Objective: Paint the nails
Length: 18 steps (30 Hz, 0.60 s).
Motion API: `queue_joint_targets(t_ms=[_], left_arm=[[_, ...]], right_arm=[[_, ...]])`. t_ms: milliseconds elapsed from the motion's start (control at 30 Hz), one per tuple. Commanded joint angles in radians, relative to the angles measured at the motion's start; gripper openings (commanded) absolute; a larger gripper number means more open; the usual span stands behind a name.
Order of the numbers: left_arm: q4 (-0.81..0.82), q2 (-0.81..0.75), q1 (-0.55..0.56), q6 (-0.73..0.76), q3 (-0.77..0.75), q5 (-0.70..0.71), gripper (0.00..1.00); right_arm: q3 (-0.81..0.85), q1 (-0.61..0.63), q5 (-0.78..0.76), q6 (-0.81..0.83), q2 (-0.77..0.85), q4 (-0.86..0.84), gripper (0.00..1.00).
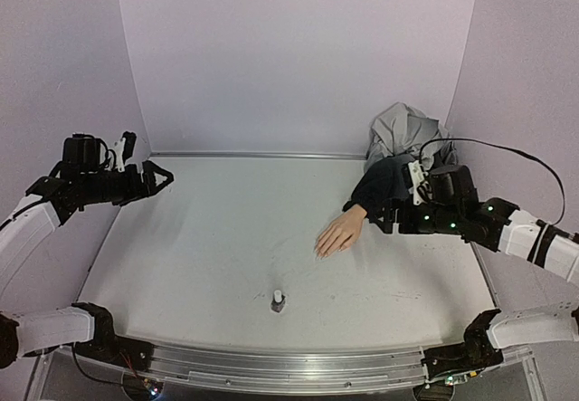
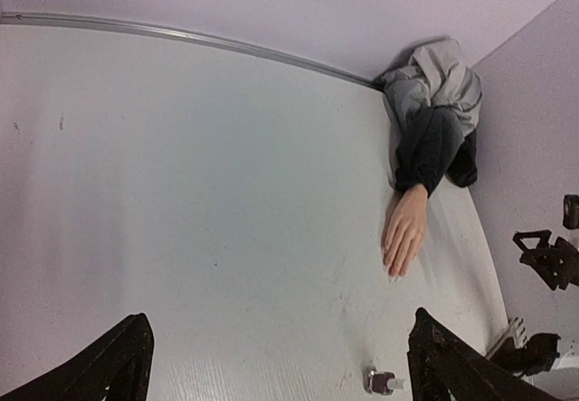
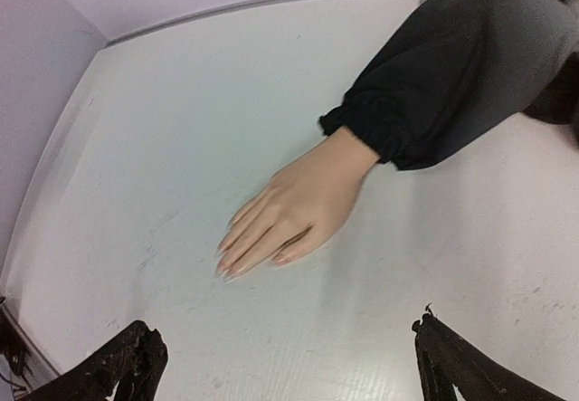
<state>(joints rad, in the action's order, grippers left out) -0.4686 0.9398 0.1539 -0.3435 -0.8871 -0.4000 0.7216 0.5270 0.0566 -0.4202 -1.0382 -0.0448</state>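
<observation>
I will next grab the small bottle with my right gripper by its white cap (image 1: pixel 278 300). The dark body of the bottle stays free, so I can hand it over to my left gripper.
A peach mannequin hand (image 1: pixel 340 233) with a dark sleeve (image 1: pixel 378 188) lies flat on the white table, fingers pointing to the front left. Its nails (image 3: pixel 233 266) are pale pink; the thumbnail (image 3: pixel 281 260) also shows in the right wrist view. The hand shows in the left wrist view too (image 2: pixel 403 231). A small dark bottle with a white cap (image 1: pixel 278 300) stands near the front middle, also in the left wrist view (image 2: pixel 382 382). My left gripper (image 1: pixel 161 178) is open and empty, high at the far left. My right gripper (image 1: pixel 391 217) is open and empty, just right of the hand's wrist.
A grey bundle of cloth (image 1: pixel 404 129) lies in the back right corner behind the sleeve. Lilac walls close the table at the back and both sides. A metal rail (image 1: pixel 280 365) runs along the front edge.
</observation>
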Motion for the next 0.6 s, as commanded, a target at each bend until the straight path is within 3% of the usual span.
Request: queue_joint_targets(t_ms=[0, 233, 333, 567], left_arm=[[-0.009, 0.052, 0.072, 0.051, -0.04, -0.103, 0.99], [-0.027, 0.127, 0.139, 0.065, -0.075, -0.072, 1.0], [-0.005, 0.133, 0.152, 0.044, -0.052, -0.063, 1.0], [0.016, 0.114, 0.166, 0.027, 0.009, -0.062, 1.0]], right_arm=[[0.068, 0.19, -0.025, -0.093, -0.075, -0.01, 0.98], [0.255, 0.566, -0.146, -0.149, -0.389, -0.006, 0.97], [0.367, 0.674, -0.174, -0.155, -0.534, 0.016, 0.95], [0.495, 0.748, -0.236, -0.197, -0.732, 0.116, 0.81]])
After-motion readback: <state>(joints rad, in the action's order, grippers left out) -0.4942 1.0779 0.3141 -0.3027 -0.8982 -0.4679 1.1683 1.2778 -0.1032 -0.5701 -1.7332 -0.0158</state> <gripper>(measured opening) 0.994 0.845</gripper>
